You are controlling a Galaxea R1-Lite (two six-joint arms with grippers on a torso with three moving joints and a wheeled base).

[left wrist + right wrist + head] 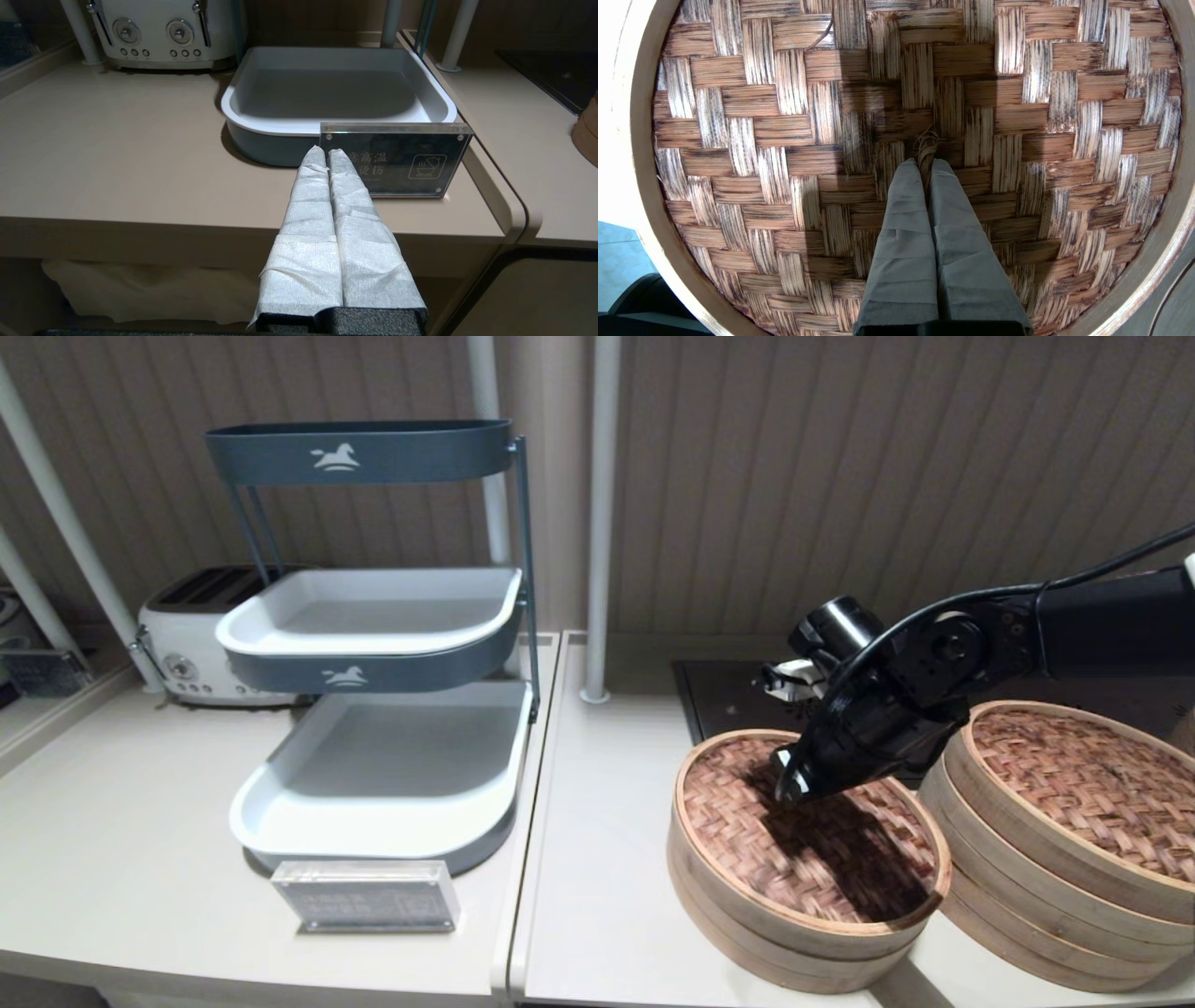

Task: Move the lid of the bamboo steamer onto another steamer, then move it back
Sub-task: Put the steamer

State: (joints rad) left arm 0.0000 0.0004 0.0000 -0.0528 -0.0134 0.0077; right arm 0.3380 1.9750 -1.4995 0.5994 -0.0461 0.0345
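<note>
The lid's lower edge [728, 905] meets the low steamer's rim [784, 959] evenly, so the bamboo steamer lid would stay in place. My right gripper needs to open.
The bamboo steamer lid [822, 859] [784, 140] lies on the low steamer [747, 933] at the counter's right-centre, showing its reddish-brown woven top and pale hoop rim. My right gripper [789, 789] [926, 161] points down at the lid's middle and is shut on the small twisted fibre loop [926, 142] there. The taller stacked steamer [1055, 868] stands just to the right with its own woven lid [1092, 784] on it. My left gripper [327, 151] is shut and empty, parked low in front of the counter's edge and out of the head view.
A three-tier grey and white rack [373, 709] stands at the left-centre, its bottom tray [336, 88] behind an acrylic sign [366, 896] [395, 161]. A white toaster [187, 644] sits behind the rack. A black hob [728, 695] lies behind the steamers, beside a white pole [597, 523].
</note>
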